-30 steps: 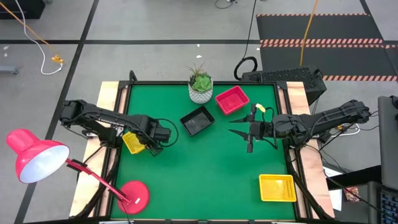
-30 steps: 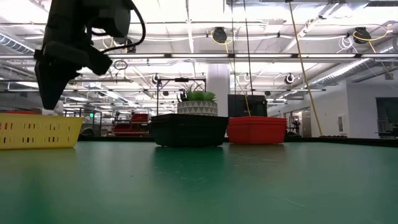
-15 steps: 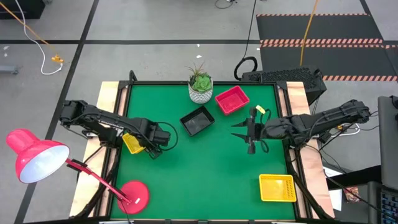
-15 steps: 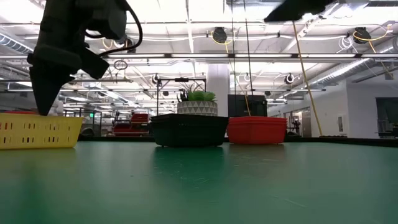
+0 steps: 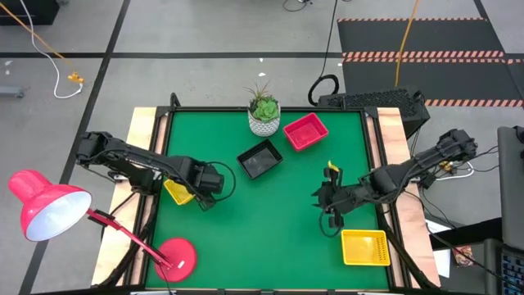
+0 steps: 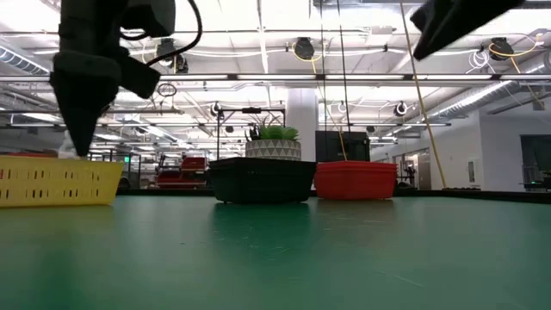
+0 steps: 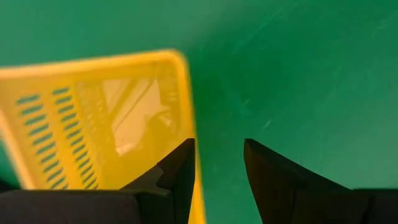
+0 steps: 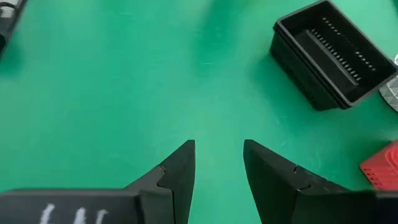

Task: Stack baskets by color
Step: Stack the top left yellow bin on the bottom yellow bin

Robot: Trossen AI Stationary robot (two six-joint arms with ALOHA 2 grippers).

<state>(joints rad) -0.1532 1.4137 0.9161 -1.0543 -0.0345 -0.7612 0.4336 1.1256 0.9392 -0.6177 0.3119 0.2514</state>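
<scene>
This yellow basket will go in a stack with the other yellow basket, so my left gripper will next grab it by the rim of its side.
A yellow basket (image 5: pixel 177 193) rests flat on the table by its left edge. My left gripper (image 5: pixel 201 195) points down over that basket's right-hand wall, open; the low view shows its tips (image 6: pixel 82 148) at rim height. My right gripper (image 5: pixel 323 211) hangs open in the air over bare green table, right of centre, slanting down. A second yellow basket (image 5: pixel 364 247) lies near the front right corner. Black baskets (image 5: pixel 259 159), nested, sit at centre back. A red basket (image 5: pixel 305 131) lies behind them to the right. My left gripper stands astride the yellow basket's wall (image 7: pixel 189 93) near a corner, fingers pointing down from above. One finger (image 7: pixel 177 168) is over the basket's inside, the other outside over the table. The basket sits flat. Whether a finger touches the wall I cannot tell.
A white plant pot (image 5: pixel 264 116) stands at the far edge, behind the black baskets. A red lamp's round base (image 5: pixel 176 256) sits at the front left corner, its head (image 5: pixel 49 209) off the table's left side. Open green surface spans the middle and front.
My right gripper has swung toward the table's near edge and come down, tipping from level to slanting downward, still open. The yellow basket by my left gripper has slid a little toward the table's middle.
</scene>
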